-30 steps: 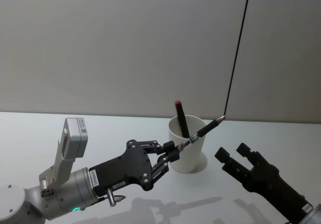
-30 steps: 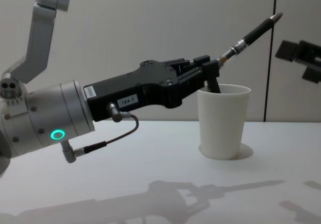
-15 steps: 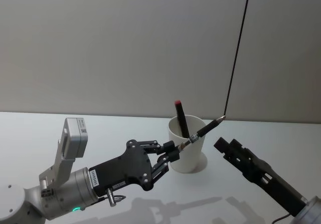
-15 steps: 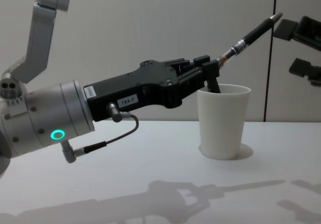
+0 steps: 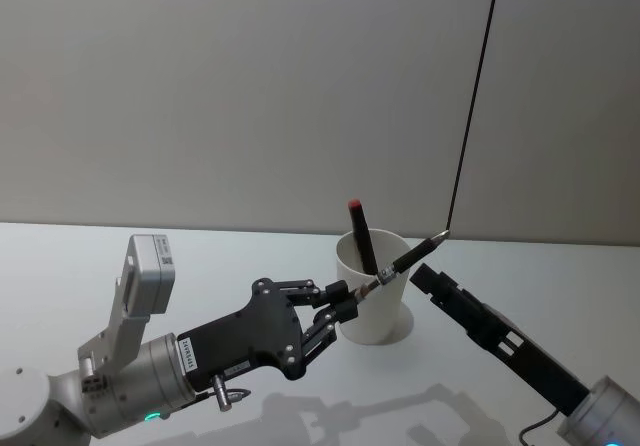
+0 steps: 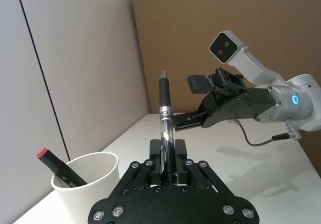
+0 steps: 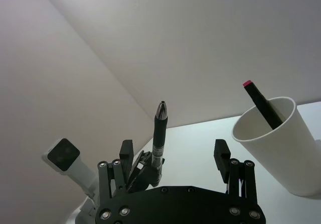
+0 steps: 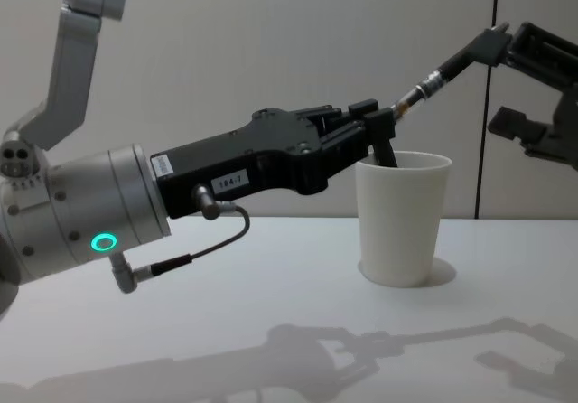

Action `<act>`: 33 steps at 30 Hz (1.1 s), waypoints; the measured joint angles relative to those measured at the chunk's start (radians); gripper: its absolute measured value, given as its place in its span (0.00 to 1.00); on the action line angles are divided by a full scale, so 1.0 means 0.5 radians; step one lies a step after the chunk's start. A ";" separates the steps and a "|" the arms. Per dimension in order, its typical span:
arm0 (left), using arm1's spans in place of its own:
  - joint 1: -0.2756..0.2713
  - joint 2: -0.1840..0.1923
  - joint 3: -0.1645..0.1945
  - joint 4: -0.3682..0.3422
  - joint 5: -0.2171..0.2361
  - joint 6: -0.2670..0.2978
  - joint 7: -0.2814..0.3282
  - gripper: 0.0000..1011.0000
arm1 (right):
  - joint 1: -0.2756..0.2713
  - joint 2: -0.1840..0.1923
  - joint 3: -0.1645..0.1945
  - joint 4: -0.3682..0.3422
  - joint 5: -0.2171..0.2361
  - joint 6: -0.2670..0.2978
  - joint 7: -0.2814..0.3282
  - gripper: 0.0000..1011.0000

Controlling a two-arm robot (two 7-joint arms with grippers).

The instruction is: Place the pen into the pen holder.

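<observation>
The pen's lower end is already covered by the left gripper's fingers, so the right gripper should next grab the pen by its free black grip section (image 5: 414, 255) (image 8: 457, 64).
My left gripper (image 5: 345, 301) is shut on the lower end of a black pen (image 5: 408, 258). The pen slants up and to the right over the white paper cup pen holder (image 5: 375, 311). From the side, the pen (image 8: 447, 64) rises from the left gripper (image 8: 379, 123) above the pen holder (image 8: 402, 231). My right gripper (image 8: 506, 78) is open at the pen's tip, one finger just beside it. In the right wrist view the pen (image 7: 159, 133) stands between the spread fingers of the right gripper (image 7: 173, 148), nearer one of them.
A red-capped black marker (image 5: 361, 234) leans inside the pen holder. The white table (image 5: 250, 256) stretches to the left and in front of the cup. A grey wall with a dark vertical seam (image 5: 470, 146) stands behind.
My right gripper has risen a little and moved left, from just right of the pen to the pen's tip. The left gripper and the pen have stayed still.
</observation>
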 joint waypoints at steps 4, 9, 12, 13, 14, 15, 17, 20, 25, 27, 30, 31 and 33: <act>0.000 0.000 0.000 0.000 0.000 0.000 0.000 0.18 | 0.029 -0.008 -0.018 0.032 0.022 0.009 0.016 0.99; 0.000 0.000 0.000 0.000 0.000 0.000 0.000 0.18 | 0.059 -0.017 -0.039 0.065 0.042 0.009 0.036 0.99; 0.000 0.000 0.000 0.000 0.000 0.000 0.000 0.18 | 0.075 -0.024 -0.050 0.085 0.051 0.008 0.049 0.99; 0.000 0.000 0.000 0.000 0.000 0.000 0.000 0.18 | 0.079 -0.026 -0.054 0.090 0.054 0.007 0.052 0.99; 0.000 0.000 0.000 0.000 0.000 0.000 0.000 0.18 | 0.086 -0.029 -0.058 0.097 0.059 0.005 0.058 0.99; 0.000 0.000 0.000 0.000 0.000 0.000 0.000 0.18 | 0.092 -0.032 -0.063 0.104 0.065 -0.001 0.063 0.99; 0.000 0.000 0.000 0.000 0.000 0.000 0.000 0.18 | 0.099 -0.035 -0.068 0.111 0.068 -0.004 0.069 0.99; 0.000 0.000 0.000 0.000 0.000 0.000 0.000 0.18 | 0.110 -0.042 -0.078 0.121 0.078 -0.012 0.078 0.99; 0.000 0.000 0.000 0.000 0.000 0.000 0.000 0.18 | 0.126 -0.053 -0.091 0.137 0.098 -0.025 0.093 0.99; 0.000 0.000 0.000 0.000 0.000 0.000 0.000 0.18 | 0.129 -0.056 -0.094 0.140 0.102 -0.028 0.096 0.99; 0.000 0.000 0.000 0.000 0.000 0.000 0.000 0.18 | 0.136 -0.061 -0.100 0.147 0.114 -0.034 0.104 0.99; 0.000 0.000 0.000 0.000 0.000 0.000 0.000 0.18 | 0.137 -0.063 -0.102 0.148 0.117 -0.036 0.105 0.99; 0.000 0.000 0.000 0.000 0.000 0.000 0.000 0.18 | 0.142 -0.067 -0.107 0.151 0.125 -0.040 0.108 0.99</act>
